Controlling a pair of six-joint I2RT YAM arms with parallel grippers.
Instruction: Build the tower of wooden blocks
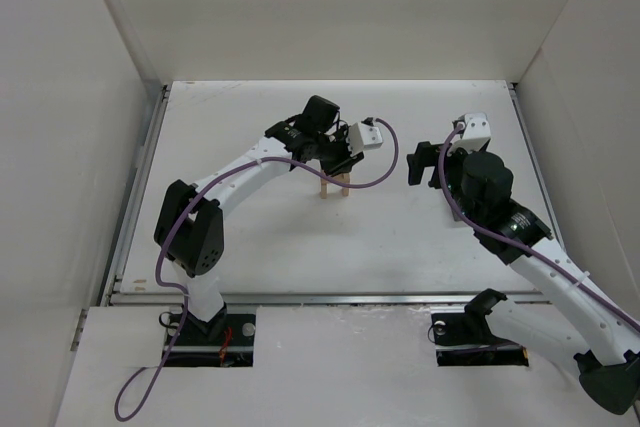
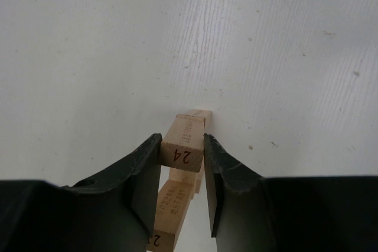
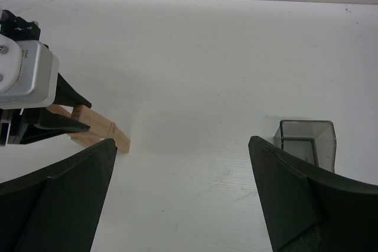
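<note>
The crossing plank (image 2: 183,176) meets the top plank's lower edge (image 2: 181,168), so the top plank would rest there. My left gripper needs to let go of the top plank.
The wood block tower (image 1: 335,186) stands as a few light tan planks near the table's middle. My left gripper (image 1: 337,161) hovers right over it, shut on the top plank (image 2: 183,143), whose end is stamped 24. In the left wrist view, two lower planks (image 2: 170,203) lie under the held one, partly hidden by the fingers (image 2: 137,175). From the right wrist view, the planks (image 3: 99,128) show at the left, under the left gripper. My right gripper (image 1: 420,163) hangs open to the right of the tower, with nothing between its fingers (image 3: 66,196).
A small grey translucent bin (image 3: 307,140) stands on the table, in front of the right gripper's right finger. White walls (image 1: 330,7) close the table in at the back and on both sides. The left wrist's camera housing (image 3: 23,75) shows at the left of the right wrist view.
</note>
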